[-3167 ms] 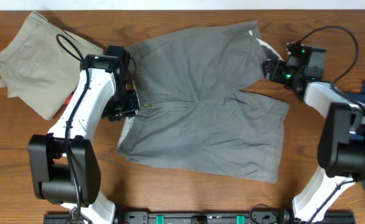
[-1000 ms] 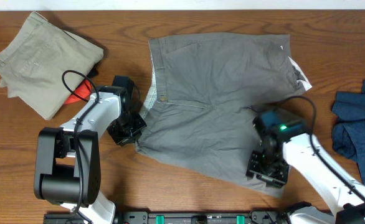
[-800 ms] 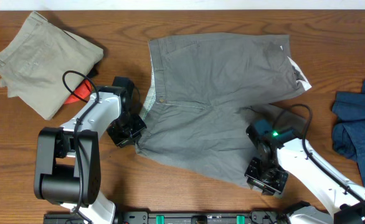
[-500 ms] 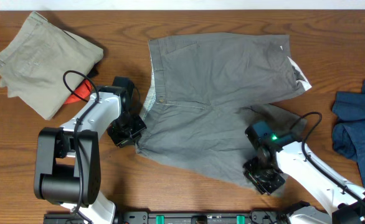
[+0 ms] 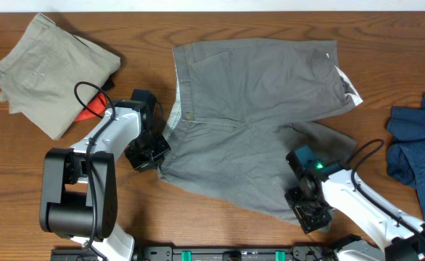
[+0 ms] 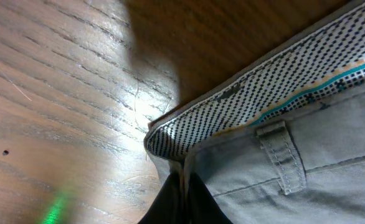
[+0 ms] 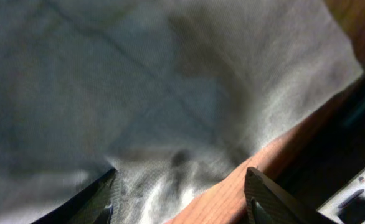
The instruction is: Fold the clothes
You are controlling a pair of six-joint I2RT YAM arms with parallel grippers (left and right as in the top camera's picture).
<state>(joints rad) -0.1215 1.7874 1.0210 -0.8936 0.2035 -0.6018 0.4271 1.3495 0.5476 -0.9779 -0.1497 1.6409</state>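
The robot's right gripper should next fold the near leg over the far one, so it should grab the grey shorts by the near leg's hem edge.
The grey shorts lie spread flat across the middle of the table, waistband to the left, legs to the right. My left gripper is shut on the waistband's lower corner, where the dotted lining shows. My right gripper is open and low over the near leg's hem at the front right. In the right wrist view the fingers straddle the grey cloth's edge and bare wood.
Folded khaki-beige shorts lie at the back left, with a red-orange thing beside them. Dark navy-blue garments lie at the right edge. The table's front edge is just below my right gripper.
The shorts were pulled to the right and flattened. My right gripper left the far leg and moved down to the near leg's hem, sliding slightly forward. The left gripper stays on the waistband.
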